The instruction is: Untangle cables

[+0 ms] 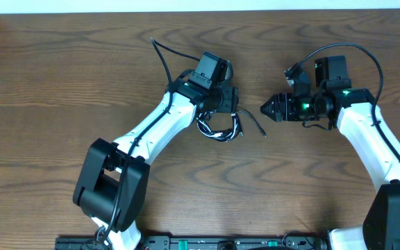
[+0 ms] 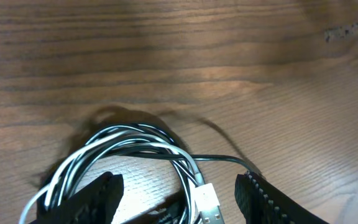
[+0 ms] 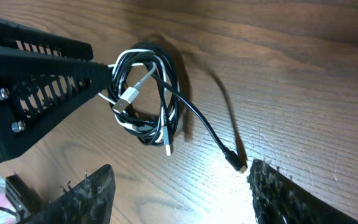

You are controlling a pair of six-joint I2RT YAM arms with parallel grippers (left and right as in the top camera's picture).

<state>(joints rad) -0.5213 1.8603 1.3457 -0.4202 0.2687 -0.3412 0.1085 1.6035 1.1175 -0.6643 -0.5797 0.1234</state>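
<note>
I should reach the coil of cables with my left gripper and grab one side of its loops. The other side then stays free for my right gripper to untangle.
The white and black cables (image 1: 221, 130) lie tangled in one small coil on the wooden table, at its middle. My left gripper (image 1: 221, 118) is open and sits low over the coil. In the left wrist view its fingers (image 2: 179, 190) straddle one side of the loops, with the white cable (image 2: 129, 142) and its white USB plug (image 2: 207, 202) between them. The black cable (image 3: 197, 121) trails out of the coil to a small plug end (image 3: 237, 163). My right gripper (image 1: 264, 108) is open and empty just right of the coil, its right finger (image 3: 179, 183) close to that plug.
The left arm's thick black wire (image 1: 162, 57) arches over the table behind the coil. The right arm's wire (image 1: 356, 50) loops above its wrist. The table's far edge meets a white wall (image 1: 200, 5). A black rail (image 1: 186, 243) runs along the near edge.
</note>
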